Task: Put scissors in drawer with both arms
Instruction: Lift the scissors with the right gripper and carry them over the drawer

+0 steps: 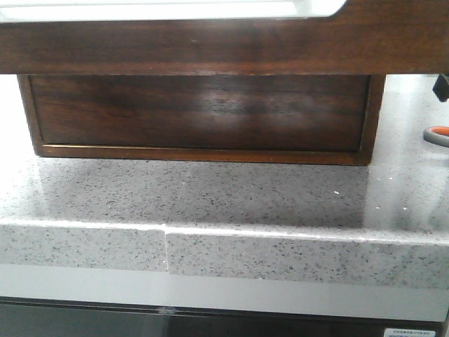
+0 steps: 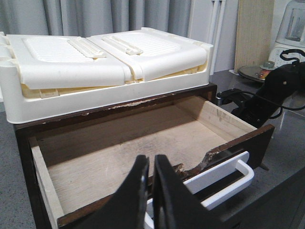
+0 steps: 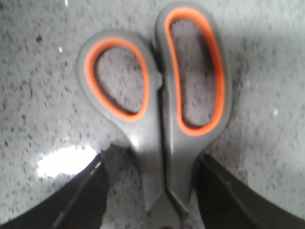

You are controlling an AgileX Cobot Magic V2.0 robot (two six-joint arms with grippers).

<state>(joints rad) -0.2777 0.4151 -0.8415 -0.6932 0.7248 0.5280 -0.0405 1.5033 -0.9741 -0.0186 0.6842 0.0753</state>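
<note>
My fingers reach down beside the handle neck (image 3: 164, 160) in the right wrist view. My right gripper needs to close now, and it would hold the scissors (image 3: 157, 109).
The scissors (image 3: 157, 109), grey handles with orange-lined loops, lie flat on the speckled counter. My right gripper (image 3: 151, 160) is open, one finger on each side of the handle neck, neither touching it. In the front view only one orange-lined loop (image 1: 436, 135) shows at the far right edge. The dark brown drawer (image 2: 143, 138) is pulled out, its pale wooden floor bare. Its front (image 1: 280, 45) fills the top of the front view. My left gripper (image 2: 151, 162) hangs over the drawer's front edge with its fingers almost together and nothing seen between them.
A cream plastic crate (image 2: 105, 67) sits on top of the dark cabinet (image 1: 203, 112). A white bar handle (image 2: 224, 179) is on the drawer front. The right arm (image 2: 267, 95) is beside the drawer. The stone counter has a front step (image 1: 224, 232).
</note>
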